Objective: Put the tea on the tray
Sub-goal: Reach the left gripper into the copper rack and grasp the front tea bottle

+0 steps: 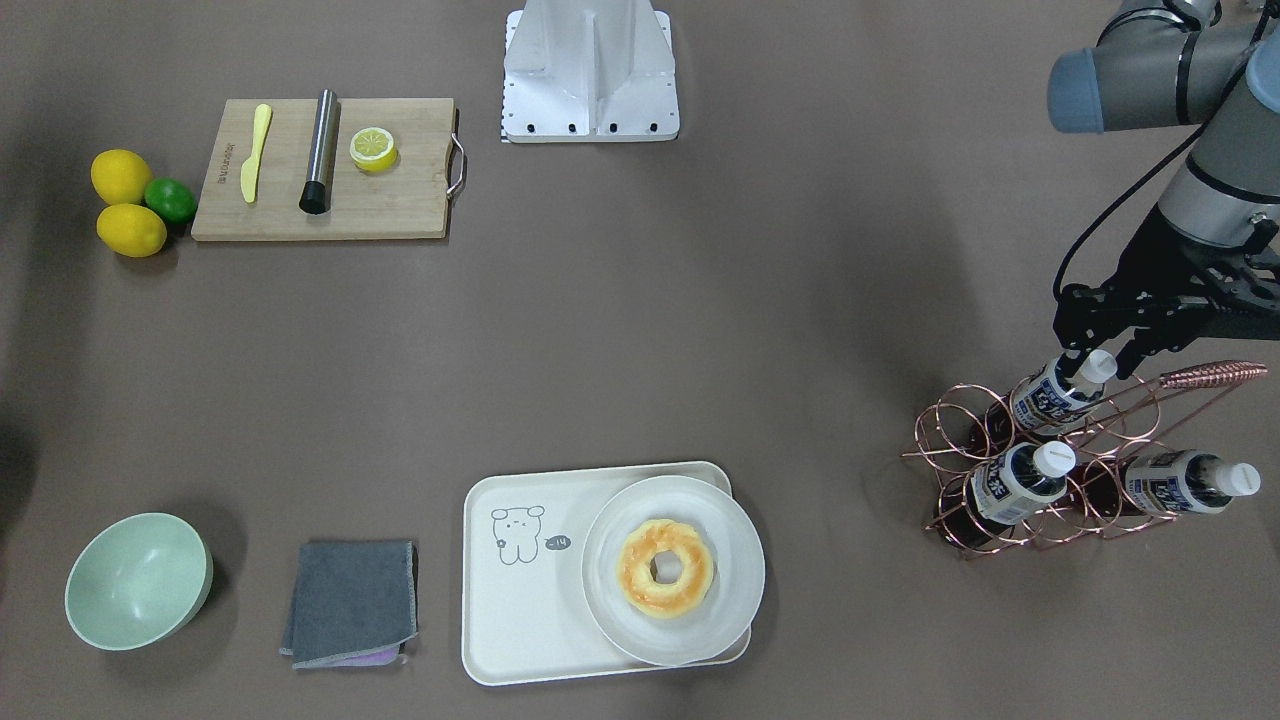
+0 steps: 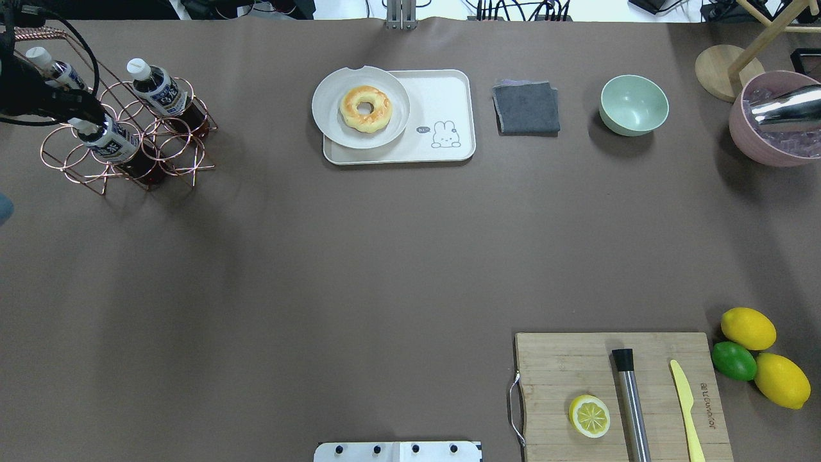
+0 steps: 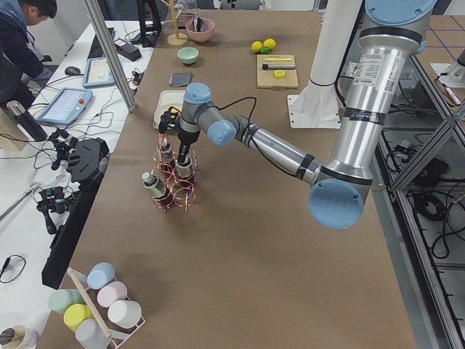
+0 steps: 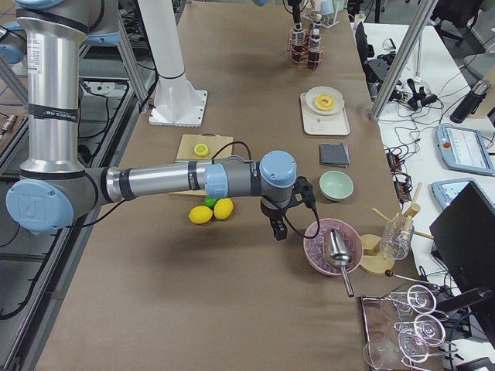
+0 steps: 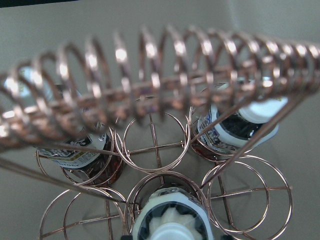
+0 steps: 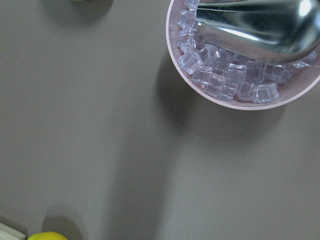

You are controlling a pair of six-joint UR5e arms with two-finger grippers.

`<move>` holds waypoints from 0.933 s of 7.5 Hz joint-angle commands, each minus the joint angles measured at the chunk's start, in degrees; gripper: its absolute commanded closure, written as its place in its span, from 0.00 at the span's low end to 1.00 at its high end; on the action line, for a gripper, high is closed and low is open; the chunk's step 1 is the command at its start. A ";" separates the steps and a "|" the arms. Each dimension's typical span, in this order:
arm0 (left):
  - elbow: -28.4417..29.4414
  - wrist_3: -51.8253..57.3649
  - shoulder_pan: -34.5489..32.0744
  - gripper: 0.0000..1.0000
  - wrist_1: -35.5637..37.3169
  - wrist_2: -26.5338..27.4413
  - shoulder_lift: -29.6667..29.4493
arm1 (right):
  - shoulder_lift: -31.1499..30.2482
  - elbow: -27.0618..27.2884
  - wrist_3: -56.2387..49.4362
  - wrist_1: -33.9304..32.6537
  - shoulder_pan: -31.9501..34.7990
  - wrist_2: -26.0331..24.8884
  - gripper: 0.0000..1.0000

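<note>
Next, the left gripper grabs the top bottle by its white cap point(image 1: 1095, 366) to get it out of the rack and onto the bare table.
Three tea bottles stand in a copper wire rack point(image 1: 1215, 374). The top tea bottle point(image 1: 1058, 392) points its white cap up; it also shows in the overhead view point(image 2: 109, 140) and the left wrist view point(image 5: 172, 225). My left gripper point(image 1: 1100, 356) is open, with one finger on each side of that cap. The other two bottles point(image 1: 1018, 482) point(image 1: 1180, 482) stand upright in the rack. The cream tray point(image 1: 520, 600) with its line-drawn animal carries a round plate point(image 1: 735, 545) holding a doughnut point(image 1: 665, 567). My right gripper point(image 4: 277, 228) hangs open beside a pink bowl.
A pink bowl of ice point(image 6: 240, 95) holds a metal scoop point(image 6: 260, 27). A wooden cutting board point(image 1: 400, 205) bears a lemon half, a yellow knife and a metal cylinder. Lemons and a lime point(image 1: 170, 198), a green bowl point(image 1: 138, 580) and a grey cloth point(image 1: 350, 600) lie about.
</note>
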 commanded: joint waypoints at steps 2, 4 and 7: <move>-0.23 -0.02 -0.06 1.00 0.44 0.00 -0.09 | 0.00 0.09 0.09 0.00 -0.14 0.09 0.00; -2.33 4.60 -3.72 1.00 2.97 -0.53 -0.27 | 0.00 0.09 0.09 0.00 -0.14 0.09 0.00; -12.85 9.74 -8.41 1.00 23.40 -3.15 -5.35 | 0.00 0.00 0.09 -0.09 -0.75 0.09 0.00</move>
